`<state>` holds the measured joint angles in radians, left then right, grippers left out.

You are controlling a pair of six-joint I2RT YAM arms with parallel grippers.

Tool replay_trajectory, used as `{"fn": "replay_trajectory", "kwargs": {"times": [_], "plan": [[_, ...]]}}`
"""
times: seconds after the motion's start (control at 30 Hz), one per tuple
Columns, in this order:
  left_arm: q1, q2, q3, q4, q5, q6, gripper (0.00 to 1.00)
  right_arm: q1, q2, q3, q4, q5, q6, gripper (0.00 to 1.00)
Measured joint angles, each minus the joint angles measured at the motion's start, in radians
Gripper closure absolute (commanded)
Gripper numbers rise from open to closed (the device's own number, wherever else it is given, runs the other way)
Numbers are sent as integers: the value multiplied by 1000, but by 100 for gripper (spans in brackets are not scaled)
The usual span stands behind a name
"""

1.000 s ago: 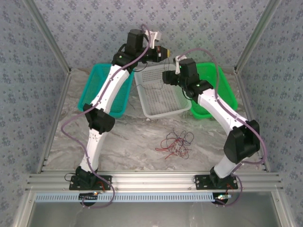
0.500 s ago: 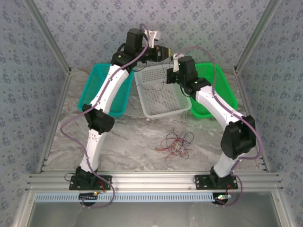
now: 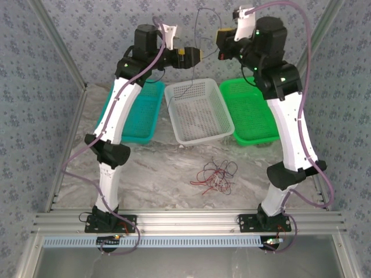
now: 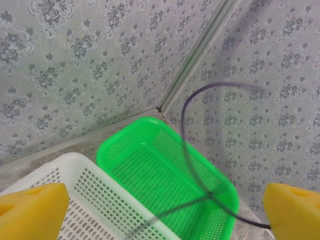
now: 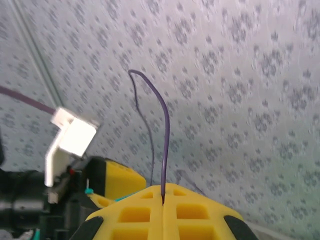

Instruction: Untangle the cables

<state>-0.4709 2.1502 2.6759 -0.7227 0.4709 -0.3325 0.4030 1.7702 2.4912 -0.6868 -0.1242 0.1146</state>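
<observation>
I should next use my left gripper to grab the dark cable by its trailing part, apart from where my right gripper holds it, to untangle the cable.
A tangle of thin red, dark and pale cables lies on the marble table in front of the baskets. One dark cable is lifted high, looping up between the two raised arms and trailing down toward the white basket. My right gripper is shut on this dark cable, which rises straight out of the closed yellow fingers. My left gripper faces it, open; its yellow fingers stand wide apart, and the dark cable crosses between them untouched.
Three baskets stand in a row at the back: teal, white in the middle, green. The green basket and the white basket lie below the left gripper. Patterned walls and aluminium posts close in the back and sides.
Both arms have risen from above the white basket. The right gripper climbed high with the dark cable, pulling it up; the left gripper moved up and slightly left.
</observation>
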Motion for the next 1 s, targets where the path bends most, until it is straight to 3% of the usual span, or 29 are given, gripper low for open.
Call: {"fn": "replay_trajectory", "kwargs": {"times": [0.13, 0.3, 0.4, 0.57, 0.77, 1.0], "plan": [[3, -132, -215, 40, -27, 24, 0, -13, 24, 81, -45, -42, 8, 100], [20, -371, -631, 232, -85, 29, 0, -40, 44, 83, -63, -76, 38, 100], [31, -483, -795, 328, -122, 29, 0, -53, 45, 83, -49, -86, 61, 100], [32, -528, -823, 400, -130, 33, 1, -63, 44, 89, 23, -124, 119, 100], [23, -529, -906, 448, -47, 56, 1, -65, 40, 101, 137, -187, 221, 100], [-81, -507, -1077, 475, -2, 195, 3, -65, 32, 105, 176, -225, 303, 100]]}}
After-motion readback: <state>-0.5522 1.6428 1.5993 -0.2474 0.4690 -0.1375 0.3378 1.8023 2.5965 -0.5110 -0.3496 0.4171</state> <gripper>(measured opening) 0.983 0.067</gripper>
